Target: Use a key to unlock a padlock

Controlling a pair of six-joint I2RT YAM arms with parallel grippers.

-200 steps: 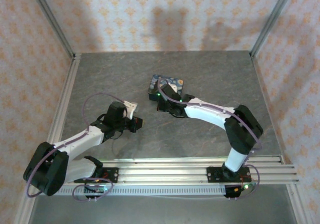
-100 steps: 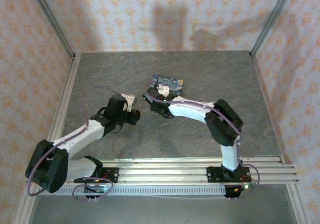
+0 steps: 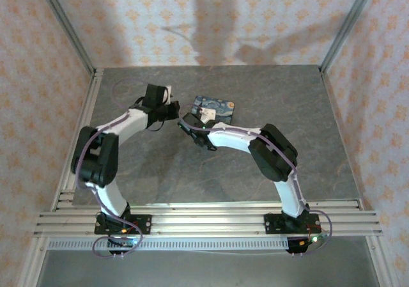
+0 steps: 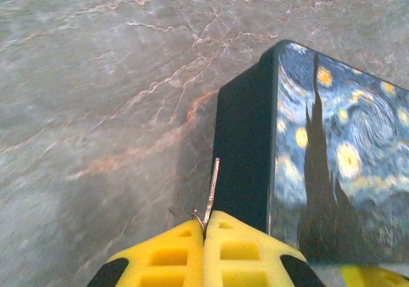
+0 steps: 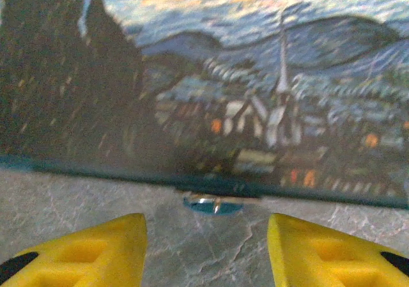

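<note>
My right gripper should hold the padlock by opposite sides of its blue body (image 5: 213,206), so that the key can still get in to unlock it.
The padlock (image 5: 214,204) is a tiny blue lock with a silvery loop, hanging from the clasp on the front of the painted box (image 5: 243,108). My right gripper (image 5: 204,220) is open, its yellow fingers either side of the padlock and a little short of it. My left gripper (image 4: 206,218) is shut on the key (image 4: 214,183), whose thin silvery blade sticks out ahead beside the box's dark side wall (image 4: 246,153). From above, the left gripper (image 3: 172,110) is just left of the box (image 3: 217,105), and the right gripper (image 3: 190,127) is at its near left corner.
The dark blue, yellow-swirled box stands on the grey marbled table (image 3: 268,89) near its middle back. Patterned walls enclose the table on three sides. Metal rails (image 3: 204,213) run along the near edge by the arm bases.
My left arm has swung from the table's near left up to the box's left side, carrying the key. My right gripper has come down by the box and opened.
</note>
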